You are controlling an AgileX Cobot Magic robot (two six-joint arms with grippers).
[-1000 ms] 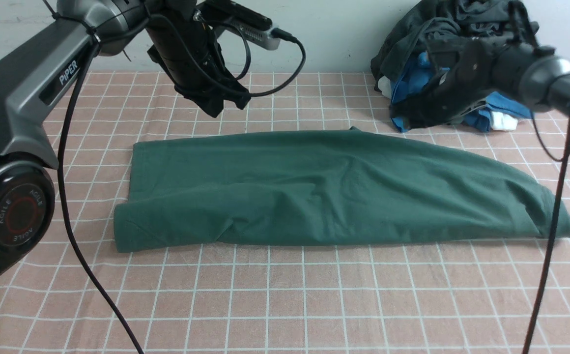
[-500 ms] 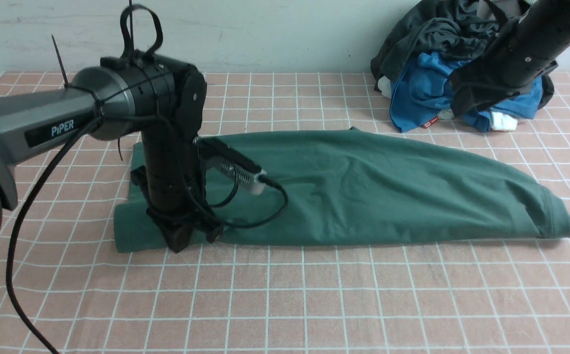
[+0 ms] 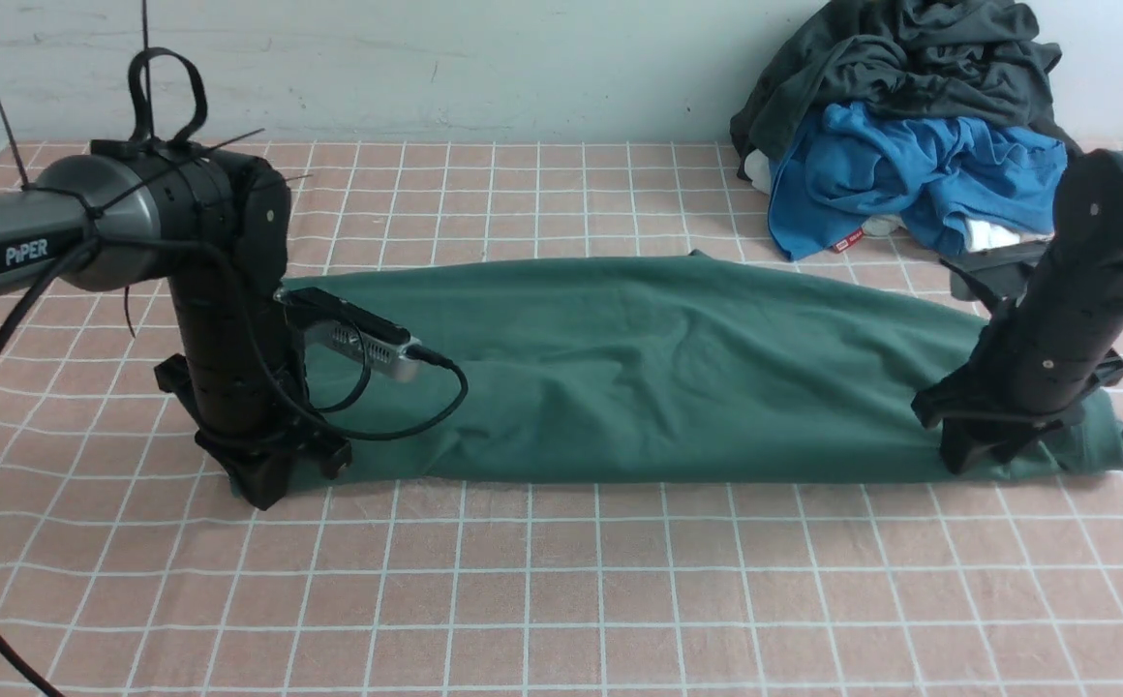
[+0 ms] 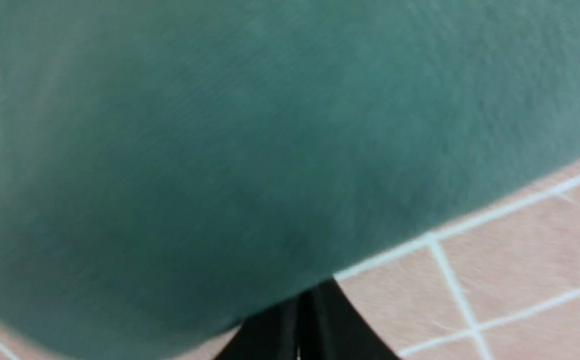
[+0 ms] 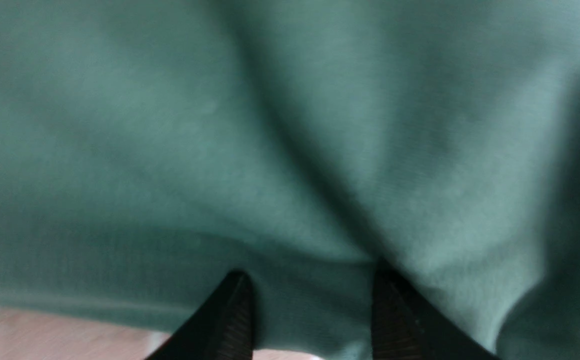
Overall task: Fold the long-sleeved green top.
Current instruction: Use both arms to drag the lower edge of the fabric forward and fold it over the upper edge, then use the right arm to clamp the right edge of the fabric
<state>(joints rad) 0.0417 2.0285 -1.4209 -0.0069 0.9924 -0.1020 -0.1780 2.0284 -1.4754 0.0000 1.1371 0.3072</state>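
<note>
My right gripper pinches the green top by its long edge close to the green top's end [image 3: 976,474] next, to fold the long green top shorter.
The green long-sleeved top [image 3: 678,368] lies on the checked tablecloth, folded into a long strip running left to right. No logo or neck label shows. My left gripper [image 3: 271,479] points down at the strip's near-left corner. In the left wrist view its fingers [image 4: 301,315] are pressed together at the cloth's edge [image 4: 220,125], which covers their tips. My right gripper [image 3: 983,450] points down on the strip's near-right end. In the right wrist view it [image 5: 315,300] is open, with green cloth [image 5: 220,125] lying between the spread fingers.
A pile with a dark charcoal garment [image 3: 910,58] over a bright blue one [image 3: 910,165] sits at the back right against the wall. The pink checked tablecloth [image 3: 561,581] stretches in front of the top. A camera cable loops over the top beside my left wrist.
Both arms came down from above onto the top. The left gripper reached its near edge, then shifted left to the corner. The right gripper dropped from the clothes pile onto the right end.
</note>
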